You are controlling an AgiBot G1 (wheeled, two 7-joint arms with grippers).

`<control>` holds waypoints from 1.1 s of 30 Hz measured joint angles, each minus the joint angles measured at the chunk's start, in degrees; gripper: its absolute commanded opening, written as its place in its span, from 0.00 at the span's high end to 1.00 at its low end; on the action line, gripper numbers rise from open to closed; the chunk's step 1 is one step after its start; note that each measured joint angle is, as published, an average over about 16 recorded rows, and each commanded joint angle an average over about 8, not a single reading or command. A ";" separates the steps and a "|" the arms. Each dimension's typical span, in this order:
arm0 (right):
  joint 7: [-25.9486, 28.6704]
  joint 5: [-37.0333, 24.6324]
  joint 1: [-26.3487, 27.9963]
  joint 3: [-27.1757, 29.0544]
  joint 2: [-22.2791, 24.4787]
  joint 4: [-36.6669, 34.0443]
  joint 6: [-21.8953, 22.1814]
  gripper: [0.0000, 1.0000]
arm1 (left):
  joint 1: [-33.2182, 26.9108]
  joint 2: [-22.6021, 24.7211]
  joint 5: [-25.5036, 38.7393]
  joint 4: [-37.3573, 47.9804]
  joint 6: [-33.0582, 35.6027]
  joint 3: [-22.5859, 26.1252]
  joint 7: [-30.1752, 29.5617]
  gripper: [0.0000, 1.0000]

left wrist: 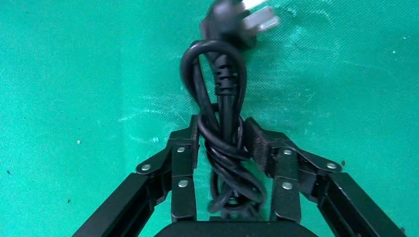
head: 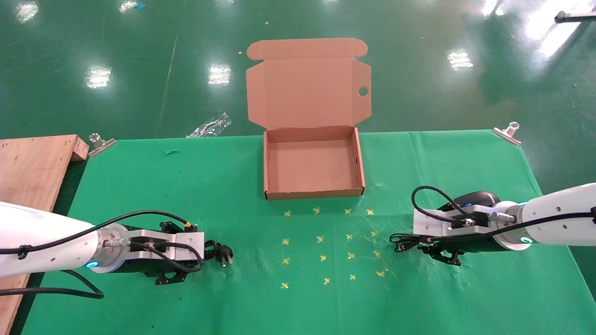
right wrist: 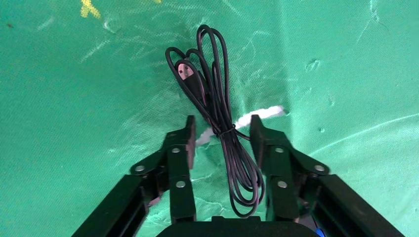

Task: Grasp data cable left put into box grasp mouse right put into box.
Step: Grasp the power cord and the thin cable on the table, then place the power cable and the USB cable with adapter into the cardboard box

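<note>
The robot's right gripper should next pick up the cord bundle by its tied waist [right wrist: 227, 131], where all the strands come together, because loose loops spread out at both ends.
The power cord [left wrist: 222, 98], a thick black coiled bundle with a silver-pronged plug [head: 226, 256], lies on the green cloth at the front left. My left gripper [head: 205, 253] [left wrist: 221, 131] is shut on the bundle, with both pads pressing its sides. The black mouse [head: 477, 199] sits at the right, partly hidden behind my right wrist. Its thin tied cord [right wrist: 217, 98] lies between the fingers of my right gripper [head: 419, 244] [right wrist: 221, 128], which is open with a gap on each side. The brown cardboard box [head: 313, 193] stands open at the centre back, with nothing inside.
Yellow cross marks [head: 326, 242] dot the cloth between the arms. A wooden board [head: 32, 167] lies at the far left. Metal clips [head: 100, 143] [head: 507, 132] hold the cloth's back corners. The cloth has a white tear [right wrist: 257, 116] near the mouse cord.
</note>
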 measured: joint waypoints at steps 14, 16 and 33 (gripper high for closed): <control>0.72 0.49 2.86 1.33 1.45 2.12 -0.85 1.00 | -3.54 0.77 -4.19 -0.23 2.28 -1.47 0.61 1.00; 1.20 0.49 4.07 1.82 2.17 3.25 -1.37 1.00 | -4.99 1.63 -5.47 -0.27 2.63 -1.96 0.85 1.00; 7.75 1.36 14.12 6.27 11.52 15.49 -10.42 1.00 | -12.86 24.27 7.54 9.79 -15.08 5.92 -3.09 0.71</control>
